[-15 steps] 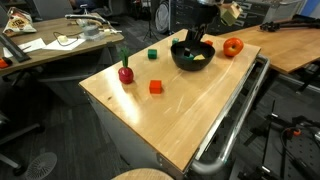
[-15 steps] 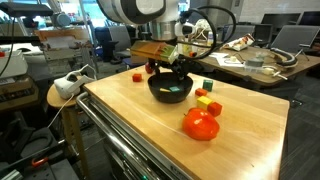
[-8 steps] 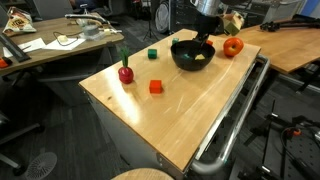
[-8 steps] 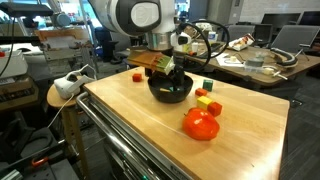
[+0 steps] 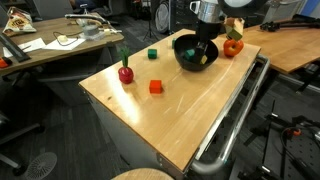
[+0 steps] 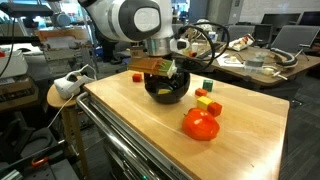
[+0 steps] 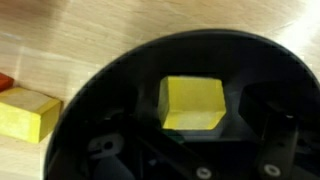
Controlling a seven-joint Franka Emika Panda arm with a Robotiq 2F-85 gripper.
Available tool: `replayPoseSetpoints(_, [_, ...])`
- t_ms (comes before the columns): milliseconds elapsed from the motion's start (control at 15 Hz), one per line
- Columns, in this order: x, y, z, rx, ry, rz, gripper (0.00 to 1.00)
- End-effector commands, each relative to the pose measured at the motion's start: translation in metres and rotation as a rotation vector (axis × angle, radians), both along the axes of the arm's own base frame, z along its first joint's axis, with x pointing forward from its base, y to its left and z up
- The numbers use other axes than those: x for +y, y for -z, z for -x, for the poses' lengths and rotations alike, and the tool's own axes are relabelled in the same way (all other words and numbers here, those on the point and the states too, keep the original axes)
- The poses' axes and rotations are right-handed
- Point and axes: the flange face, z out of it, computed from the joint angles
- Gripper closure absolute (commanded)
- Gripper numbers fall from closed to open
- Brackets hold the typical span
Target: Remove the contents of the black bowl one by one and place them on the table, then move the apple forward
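I can close, because the yellow cube is between my fingers down inside the bowl. Closing now would hold the cube.
The black bowl stands at the far end of the wooden table. In the wrist view its dark inside fills much of the frame, with the table showing above and at left and a yellow cube lying on the bottom. My gripper is down inside the bowl, open, with a dark finger on each side of the yellow cube. A red radish with green leaves stands on the table away from the bowl.
An orange-red round fruit sits beside the bowl. A green cube, a red cube and a yellow block lie on the table. A metal rail runs along the table edge.
My gripper has come down from above the bowl's rim into the bowl. The bowl now looks slightly tipped. The other objects have not moved.
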Motion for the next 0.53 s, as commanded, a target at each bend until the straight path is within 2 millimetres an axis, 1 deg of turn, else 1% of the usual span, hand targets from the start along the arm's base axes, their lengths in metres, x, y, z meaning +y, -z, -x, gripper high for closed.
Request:
replayPoseSetpoints(0, [0.005, 0.006, -0.001, 0.001, -0.027, 0.041, 0.03])
replayPoseSetpoints(67, [0.007, 0.005, -0.001, -0.001, -0.034, 0.043, 0.26])
replayPoseSetpoints(200, [0.008, 0.003, -0.002, -0.006, -0.045, 0.048, 0.29])
replayPoseSetpoints(333, [0.009, -0.001, -0.002, -0.017, -0.047, 0.048, 0.47])
replayPoseSetpoints(400, [0.009, -0.006, -0.002, -0.030, -0.048, 0.045, 0.49])
replayPoseSetpoints(467, [0.010, -0.015, -0.003, -0.048, -0.050, 0.037, 0.62])
